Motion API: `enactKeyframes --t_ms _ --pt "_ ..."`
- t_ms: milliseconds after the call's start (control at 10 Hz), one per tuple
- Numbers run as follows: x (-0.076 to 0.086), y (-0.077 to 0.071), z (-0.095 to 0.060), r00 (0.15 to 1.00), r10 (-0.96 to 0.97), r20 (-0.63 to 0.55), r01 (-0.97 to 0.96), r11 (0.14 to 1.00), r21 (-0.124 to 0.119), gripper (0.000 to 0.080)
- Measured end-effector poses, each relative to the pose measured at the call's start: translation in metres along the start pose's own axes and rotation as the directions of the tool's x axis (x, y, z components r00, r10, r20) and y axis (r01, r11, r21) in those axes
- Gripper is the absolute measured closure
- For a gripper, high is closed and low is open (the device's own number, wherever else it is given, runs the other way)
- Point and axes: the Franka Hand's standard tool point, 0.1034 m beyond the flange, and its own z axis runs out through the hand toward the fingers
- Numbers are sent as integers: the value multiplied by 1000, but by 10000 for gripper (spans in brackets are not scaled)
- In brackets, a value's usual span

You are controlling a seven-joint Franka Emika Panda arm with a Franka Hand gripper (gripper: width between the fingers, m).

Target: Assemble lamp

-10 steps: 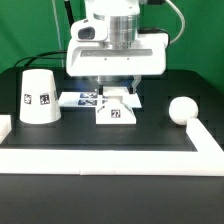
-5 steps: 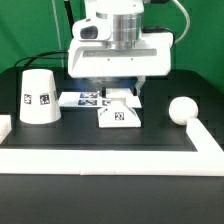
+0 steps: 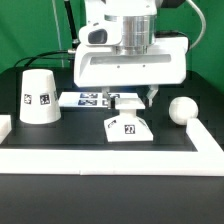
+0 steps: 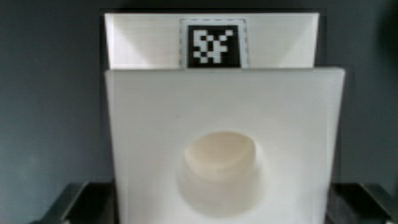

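Note:
The white lamp base is well short of the white bar's corner [image 3: 205, 158] near the bulb. It needs to move toward that corner before my gripper releases it.
The white blocky lamp base [image 3: 128, 127] sits on the black table near its front, a tag on its near face. In the wrist view the lamp base [image 4: 222, 130] fills the picture, with a round socket hollow and a tag at its far end. My gripper [image 3: 130, 104] reaches down over the base and is shut on it, with a dark finger against each side [image 4: 75, 205]. The tapered shade [image 3: 40, 97] stands at the exterior view's left. The ball bulb [image 3: 182, 110] lies at the right, apart from the base.
The marker board [image 3: 85, 99] lies flat behind the base, between it and the shade. A raised white rail [image 3: 100, 156] runs along the table's front and turns up the right side [image 3: 207, 140] close to the bulb.
My gripper and the lamp base have moved together toward the exterior view's right and nearer the front rail. Shade and bulb have not moved.

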Motion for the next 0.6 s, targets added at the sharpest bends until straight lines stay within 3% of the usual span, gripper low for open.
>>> enactKeyframes --t_ms 600 --pt "53 -25 -1 999 2 -52 -1 1000 4 262"
